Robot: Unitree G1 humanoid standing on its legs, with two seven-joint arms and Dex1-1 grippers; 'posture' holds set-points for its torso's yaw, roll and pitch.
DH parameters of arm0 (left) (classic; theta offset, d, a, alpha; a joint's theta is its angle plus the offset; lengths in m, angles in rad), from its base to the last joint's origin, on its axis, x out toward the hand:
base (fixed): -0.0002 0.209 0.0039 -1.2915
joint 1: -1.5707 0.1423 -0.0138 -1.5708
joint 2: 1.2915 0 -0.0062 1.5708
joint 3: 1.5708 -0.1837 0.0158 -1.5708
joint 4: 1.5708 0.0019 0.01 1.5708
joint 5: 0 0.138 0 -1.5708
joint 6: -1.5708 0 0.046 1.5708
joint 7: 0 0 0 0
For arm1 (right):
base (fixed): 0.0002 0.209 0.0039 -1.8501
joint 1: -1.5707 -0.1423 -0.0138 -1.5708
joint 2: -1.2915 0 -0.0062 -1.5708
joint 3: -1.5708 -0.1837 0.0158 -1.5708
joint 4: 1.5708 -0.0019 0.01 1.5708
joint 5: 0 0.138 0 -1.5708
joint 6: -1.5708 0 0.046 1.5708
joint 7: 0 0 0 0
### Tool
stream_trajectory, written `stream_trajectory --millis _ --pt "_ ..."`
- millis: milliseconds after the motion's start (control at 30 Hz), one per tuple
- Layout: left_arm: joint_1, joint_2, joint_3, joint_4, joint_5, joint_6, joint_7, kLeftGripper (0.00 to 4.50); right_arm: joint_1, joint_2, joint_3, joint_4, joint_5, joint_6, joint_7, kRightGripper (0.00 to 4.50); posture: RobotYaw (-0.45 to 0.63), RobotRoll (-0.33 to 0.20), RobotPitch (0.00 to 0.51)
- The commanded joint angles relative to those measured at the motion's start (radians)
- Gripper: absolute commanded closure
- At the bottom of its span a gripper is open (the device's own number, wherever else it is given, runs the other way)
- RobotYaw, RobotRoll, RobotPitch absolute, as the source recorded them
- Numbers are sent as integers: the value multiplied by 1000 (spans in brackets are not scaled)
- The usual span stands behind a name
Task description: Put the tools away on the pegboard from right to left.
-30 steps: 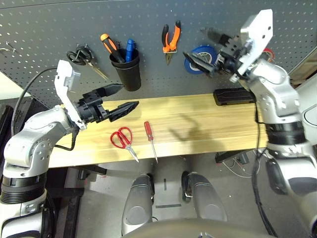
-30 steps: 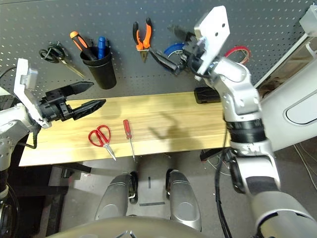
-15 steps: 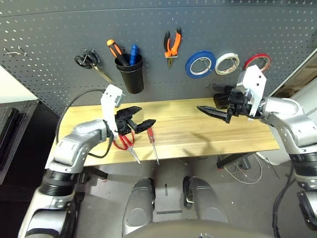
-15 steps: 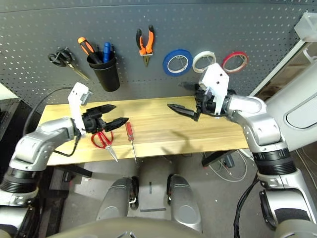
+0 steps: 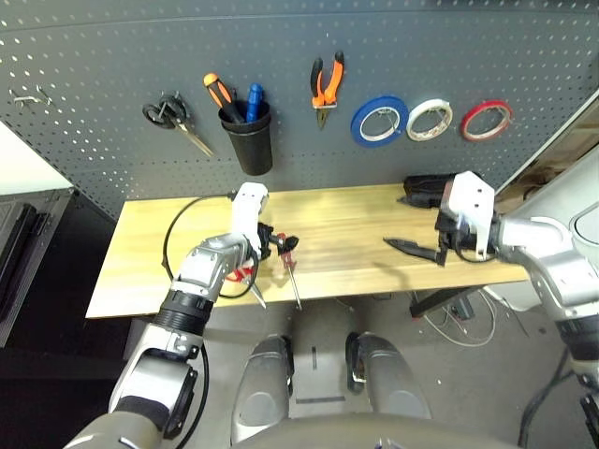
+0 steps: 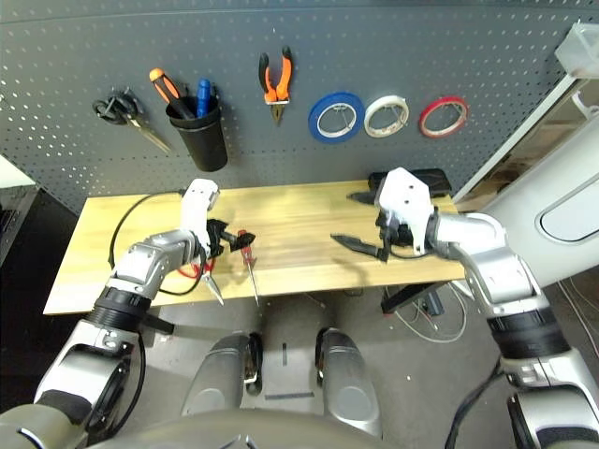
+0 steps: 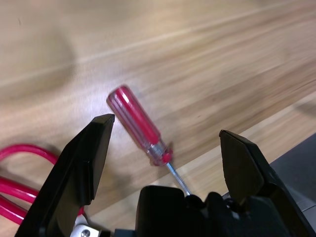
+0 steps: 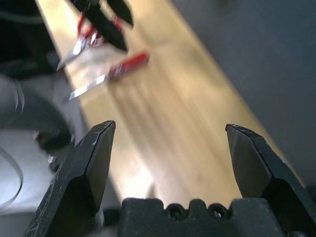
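My left gripper's fingers are still above the handle on the tabletop, so my left gripper moves down next, before it closes on the screwdriver handle (image 5: pixel 284 249).
On the wooden table (image 5: pixel 356 229) lies the red-handled screwdriver (image 7: pixel 136 123), its handle directly between the spread fingers of my open left gripper (image 7: pixel 167 127), which hovers just over it. The red-handled scissors (image 5: pixel 245 278) lie beside it, partly under my left wrist. On the pegboard (image 5: pixel 112 56) hang the orange-and-black pliers (image 5: pixel 325 82) and, at the far right, the red tape ring (image 5: pixel 485 120). My right gripper (image 5: pixel 412 251) is open and holds nothing, low over the table's right half, pointing toward the screwdriver (image 8: pixel 126 66).
Black-handled scissors (image 5: pixel 173 117), a black cup (image 5: pixel 248 142) holding an orange-handled tool and a blue one, a blue tape roll (image 5: pixel 379 120) and a white tape roll (image 5: pixel 429 119) also hang on the board. A black case (image 5: pixel 423 190) lies at the table's back right.
My left gripper has moved right and down over the screwdriver handle. My right gripper has dropped from the board to low over the table's front right. Both stay open.
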Motion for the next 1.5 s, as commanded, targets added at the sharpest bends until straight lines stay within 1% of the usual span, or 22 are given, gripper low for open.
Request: stream_trajectory --millis 33,133,267,533,567,600,667,700,767,800,833,867,967,1000,1067,1133,1200,1267,1400,1500 --pt "-8 -29 -5 49 31 -4 16 0 44 -3 -3 -3 1 -26 5 27 -155 0 185" --pt "-21 -66 -9 110 54 -16 36 0 76 6 -18 -41 24 9 -12 27 -180 0 200" --pt "-59 -112 7 229 94 -49 96 0 90 8 -20 -69 27 17 -28 27 -200 0 223" --pt "-108 -140 58 407 140 -163 189 0 126 -4 -25 -139 32 35 -45 27 -230 0 258" --pt "-112 -142 64 429 145 -180 198 393 130 -6 -27 -149 35 42 -46 0 -232 0 260" --pt "-116 -144 68 448 148 -195 202 619 133 -7 -28 -158 38 48 -47 0 -233 0 260" --pt "-124 -152 79 472 149 -219 208 1316 137 -11 -30 -169 41 56 -49 0 -231 0 257" --pt "-127 -156 83 478 150 -229 209 1784 137 -12 -31 -171 41 58 -49 0 -229 0 255" --pt "-130 -161 92 465 149 -231 208 2478 134 -18 -33 -166 37 53 -47 0 -221 0 248" --pt "-128 -160 99 451 146 -227 206 2915 130 -22 -34 -159 33 47 -45 0 -217 0 243" --pt "-125 -158 107 427 141 -217 204 3325 125 -24 -35 -148 32 40 -39 0 -213 0 241" --pt "-122 -156 114 406 136 -208 202 3608 121 -25 -35 -136 35 34 -33 0 -200 0 235" --pt "-100 -144 133 270 111 -127 177 3633 97 -22 -33 -87 45 11 -11 0 -163 0 221" --pt "-85 -137 136 198 102 -87 166 3633 85 -14 -35 -71 57 13 -3 0 -163 0 221" --pt "-58 -126 139 78 90 -21 153 3633 63 -2 -35 -39 69 10 6 0 -124 0 212" --pt "-20 -105 143 -86 72 68 141 3633 32 24 -40 -4 105 14 24 0 -102 0 205" --pt "17 -76 138 -244 60 146 129 3633 1 38 -37 27 118 8 44 0 -71 0 198" --pt "69 -14 121 -426 62 228 116 3633 -39 57 -40 66 145 2 77 0 -29 0 186" --pt "145 62 136 -648 49 335 103 3633 -103 76 -47 133 179 -4 134 0 32 0 171" --pt "188 89 177 -778 33 399 106 3633 -155 85 -51 185 188 -3 165 0 62 0 160"
